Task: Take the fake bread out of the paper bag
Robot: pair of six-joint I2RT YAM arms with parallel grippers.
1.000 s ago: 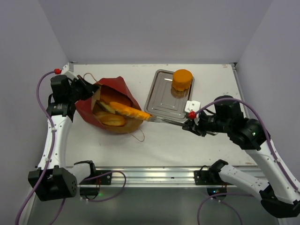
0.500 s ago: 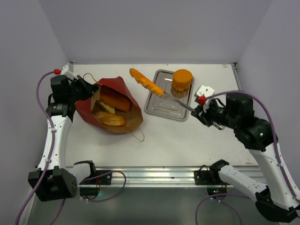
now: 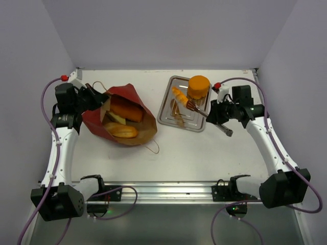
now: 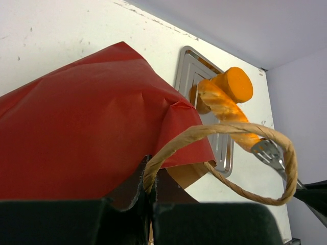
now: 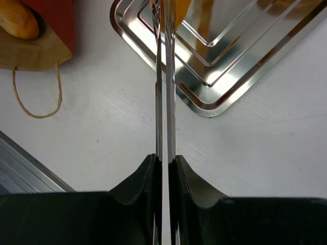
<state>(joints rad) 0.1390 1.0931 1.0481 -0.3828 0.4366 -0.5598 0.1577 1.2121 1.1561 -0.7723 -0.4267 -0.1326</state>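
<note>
The baguette hangs tilted above the metal tray, so opening would drop it. My right gripper should keep holding the metal tongs (image 5: 165,102) and first move about 6 cm down and about 4 cm outward, until the baguette is on the tray.
The red paper bag (image 3: 120,97) lies open on its side at the left, and several fake bread pieces (image 3: 122,130) show inside it. My left gripper (image 3: 93,98) is shut on the bag's cord handle (image 4: 219,130) at the bag's rim (image 4: 149,178). My right gripper (image 3: 216,114) is shut on metal tongs (image 5: 165,102). The tongs grip the long baguette (image 3: 179,95) over the metal tray (image 3: 173,118). A round orange bun (image 3: 199,86) stands on the tray's far corner. In the left wrist view the baguette (image 4: 225,109) and bun (image 4: 235,84) show beyond the bag (image 4: 87,127).
The bag's other cord handle (image 3: 152,148) loops onto the table in front of it and also shows in the right wrist view (image 5: 36,99). The tray's rim (image 5: 225,97) is just ahead of my right gripper (image 5: 165,166). Grey walls enclose the table.
My right gripper has carried the baguette in the tongs away from the bag's mouth, across and down, to above the tray. The left gripper has kept its hold on the bag handle.
</note>
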